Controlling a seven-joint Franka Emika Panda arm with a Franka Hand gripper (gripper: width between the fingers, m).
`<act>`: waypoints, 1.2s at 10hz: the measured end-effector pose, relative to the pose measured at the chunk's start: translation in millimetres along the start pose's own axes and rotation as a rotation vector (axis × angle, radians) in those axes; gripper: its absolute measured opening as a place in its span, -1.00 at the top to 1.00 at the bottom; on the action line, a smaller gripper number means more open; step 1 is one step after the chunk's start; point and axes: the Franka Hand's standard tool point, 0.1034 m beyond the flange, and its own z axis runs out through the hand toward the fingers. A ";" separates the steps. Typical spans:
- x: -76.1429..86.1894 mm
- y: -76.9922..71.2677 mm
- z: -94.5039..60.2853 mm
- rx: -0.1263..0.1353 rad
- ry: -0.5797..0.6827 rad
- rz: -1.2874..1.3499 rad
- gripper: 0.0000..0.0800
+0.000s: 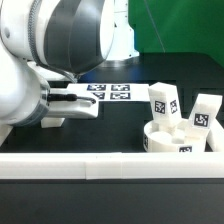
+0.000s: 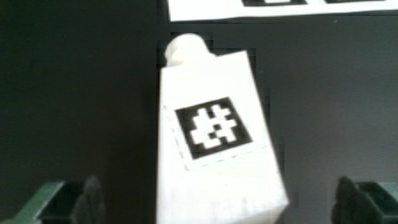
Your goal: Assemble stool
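Note:
My gripper should next take hold of the stool leg (image 2: 214, 130) by its broad end (image 2: 222, 200), which has flat sides facing each other, because the leg's other end is a rounded peg.
A white blocky stool leg (image 2: 214, 130) with a square tag lies on the black table. My gripper (image 2: 217, 205) is open, with one dark finger (image 2: 71, 202) on each side of the leg and a gap to both. In the exterior view the gripper (image 1: 82, 104) is low over the table at the left, and a bit of white leg (image 1: 53, 122) shows under it. The round white seat (image 1: 180, 142) sits at the right. Two tagged legs, one (image 1: 162, 103) and another (image 1: 204, 116), stand upright in it.
The marker board (image 1: 110, 92) lies flat behind the gripper; its edge shows in the wrist view (image 2: 285, 8). A long white border rail (image 1: 100, 166) runs along the front. My arm's bulky white and grey body (image 1: 50, 50) fills the exterior view's left.

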 end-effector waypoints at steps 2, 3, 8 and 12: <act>3.9 1.5 3.9 -0.006 0.009 0.005 -0.62; 4.4 1.3 4.0 -0.008 0.010 0.010 -0.62; 4.6 0.5 3.1 -0.009 0.012 0.015 0.19; -8.5 -11.2 -20.8 -0.005 0.006 0.087 0.19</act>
